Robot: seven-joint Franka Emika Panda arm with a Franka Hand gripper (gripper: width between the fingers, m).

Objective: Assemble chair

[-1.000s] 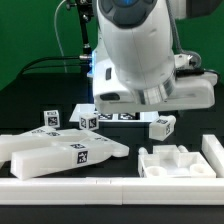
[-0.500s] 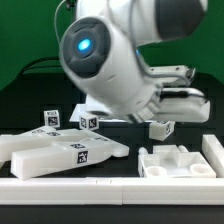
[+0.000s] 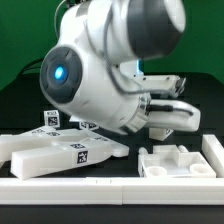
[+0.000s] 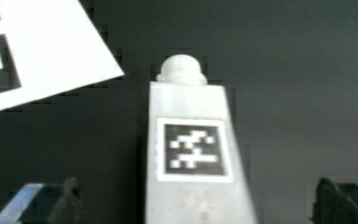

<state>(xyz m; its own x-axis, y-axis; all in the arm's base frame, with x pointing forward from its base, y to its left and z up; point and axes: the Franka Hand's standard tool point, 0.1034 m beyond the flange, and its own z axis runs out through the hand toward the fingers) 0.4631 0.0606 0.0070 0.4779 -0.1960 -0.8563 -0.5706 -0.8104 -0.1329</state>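
Observation:
In the wrist view the white leg's tagged body (image 4: 197, 190) still lies below my open fingers, so it is too early to close my gripper now; I need to lower it around the leg first.
In the wrist view a long white chair leg (image 4: 194, 140) lies on the black table, with a square tag on its face and a rounded peg at its far end. My gripper (image 4: 194, 198) is open, with one dark fingertip (image 4: 44, 202) on each side of the leg and a clear gap to it. In the exterior view the arm's bulk (image 3: 100, 70) hides the fingers and part of this leg. More chair parts show there: two flat legs (image 3: 70, 150) at the front left, small tagged blocks (image 3: 50, 118) behind them, and a recessed panel (image 3: 175, 160) at the front right.
A corner of the marker board (image 4: 25, 45) lies next to the leg's peg end. A low white rail (image 3: 110, 190) runs along the table's front edge. A white bar (image 3: 213, 150) stands at the far right of the exterior view.
The arm has turned and swung toward the exterior view's left and lower, so its joint with the blue light now faces the camera. The loose parts have not moved.

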